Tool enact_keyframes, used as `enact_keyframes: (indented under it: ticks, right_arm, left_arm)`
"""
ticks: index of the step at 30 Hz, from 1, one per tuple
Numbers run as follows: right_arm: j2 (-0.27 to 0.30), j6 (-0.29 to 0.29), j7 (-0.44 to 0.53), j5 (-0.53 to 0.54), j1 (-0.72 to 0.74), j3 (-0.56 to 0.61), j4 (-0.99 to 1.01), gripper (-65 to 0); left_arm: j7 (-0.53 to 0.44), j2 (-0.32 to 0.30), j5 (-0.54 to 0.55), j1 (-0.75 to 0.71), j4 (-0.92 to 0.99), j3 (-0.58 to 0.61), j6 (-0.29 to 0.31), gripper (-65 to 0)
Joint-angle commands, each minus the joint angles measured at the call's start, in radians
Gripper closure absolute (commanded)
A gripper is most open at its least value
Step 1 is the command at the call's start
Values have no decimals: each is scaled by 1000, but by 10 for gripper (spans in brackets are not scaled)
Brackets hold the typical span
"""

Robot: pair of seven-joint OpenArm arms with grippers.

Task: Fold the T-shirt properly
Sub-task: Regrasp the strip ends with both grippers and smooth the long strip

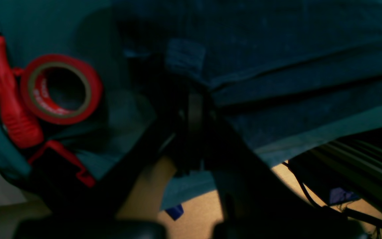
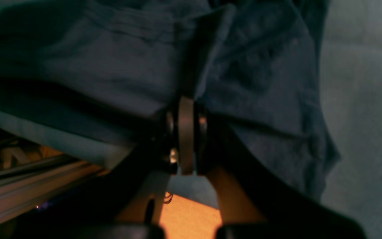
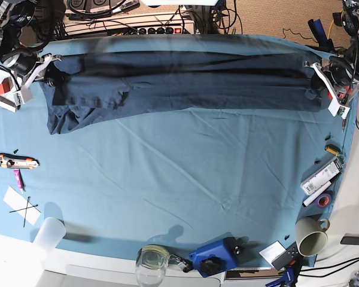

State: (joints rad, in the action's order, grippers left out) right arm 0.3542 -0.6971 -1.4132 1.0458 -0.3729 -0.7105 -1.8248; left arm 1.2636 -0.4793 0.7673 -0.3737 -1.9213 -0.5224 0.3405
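The held fold point(image 2: 195, 89) lies low over the shirt's lower layer point(image 2: 257, 103) near its far edge, so I should open my right gripper now and let go of the T-shirt.
The dark navy T-shirt point(image 3: 179, 89) lies stretched in a long band along the far edge of the teal tablecloth point(image 3: 185, 179). Its left end is bunched and hangs lower. My left gripper point(image 3: 312, 81) is at the T-shirt's right end in the base view. In the left wrist view it point(image 1: 195, 99) is shut on a fold of the T-shirt point(image 1: 277, 66). My right gripper point(image 3: 49, 76) is at the T-shirt's left end. In the right wrist view it point(image 2: 186, 106) is shut on the T-shirt's fabric point(image 2: 111, 66).
A cutter point(image 3: 16, 160), a paper marked with an X point(image 3: 22, 206) and a white cup point(image 3: 48, 233) sit at the left edge. A glass point(image 3: 151, 262), a blue device point(image 3: 218, 256) and a mug point(image 3: 311, 236) line the front. A red tape roll point(image 1: 61, 89) and a red-handled tool point(image 1: 7, 96) lie beside the left gripper.
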Motion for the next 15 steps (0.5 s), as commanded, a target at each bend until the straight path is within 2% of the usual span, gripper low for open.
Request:
enact_keyframes:
  ticks: [1, 5, 7, 9, 10, 11, 15]
  right_arm:
    - [20, -1, 17, 9, 2, -11, -15, 0]
    - [20, -1, 17, 9, 2, -11, -15, 0]
    - [20, -1, 17, 9, 2, -11, -15, 0]
    - [20, -1, 17, 9, 1, -10, -15, -90]
    - [20, -1, 17, 8, 1, -10, -15, -129]
    - [20, -1, 17, 8, 1, -11, -15, -152]
    - [20, -1, 17, 8, 2, -11, -15, -157]
  left_arm:
    - [-7, -19, -5, 2, -14, -10, 0, 0]
    - [-6, -20, -5, 2, -14, -10, 0, 0]
    - [1, -20, -5, 2, -14, -10, 0, -145]
    - [0, -20, -5, 2, -14, -10, 0, -283]
    - [0, -20, -5, 2, -14, -10, 0, -328]
    - [0, -20, -5, 2, -14, -10, 0, -349]
    - [0, -20, -5, 3, -15, -11, -1, -350]
